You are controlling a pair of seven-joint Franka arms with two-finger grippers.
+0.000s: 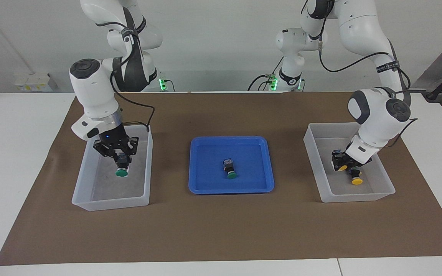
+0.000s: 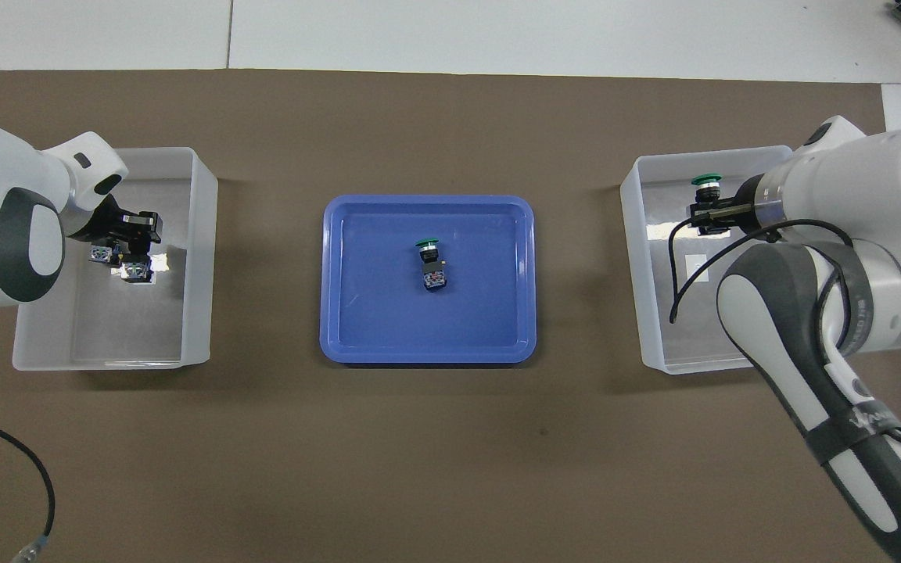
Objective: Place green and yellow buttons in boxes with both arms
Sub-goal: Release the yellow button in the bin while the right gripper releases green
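Observation:
The green button (image 2: pixel 706 188) is hanging above the bottom of the box (image 2: pixel 701 328) and would fall if I opened now. My right gripper should keep holding it and lower it about 13 cm first, then let go.
My right gripper (image 1: pixel 121 160) is still high above the floor of the box (image 1: pixel 109 203) at the right arm's end, shut on a green button (image 1: pixel 121 170) with its cap pointing away from the robots; the overhead view shows the gripper (image 2: pixel 707 205), button (image 2: pixel 705 181) and box (image 2: pixel 630 266). My left gripper (image 1: pixel 353 170) is low inside the other box (image 1: pixel 359 197), right at two yellow buttons (image 1: pixel 356 180) (image 1: pixel 340 163); the hand hides its grip. In the overhead view the gripper (image 2: pixel 131 249) covers their caps in that box (image 2: pixel 200 258). A second green button (image 1: pixel 229 168) (image 2: pixel 431 262) lies in the blue tray.
The shallow blue tray (image 1: pixel 205 184) (image 2: pixel 341 328) sits in the middle of the brown mat (image 1: pixel 221 230), between the two boxes. A cable (image 2: pixel 36 485) attached to the left arm hangs above the mat toward that arm's end, near the robots.

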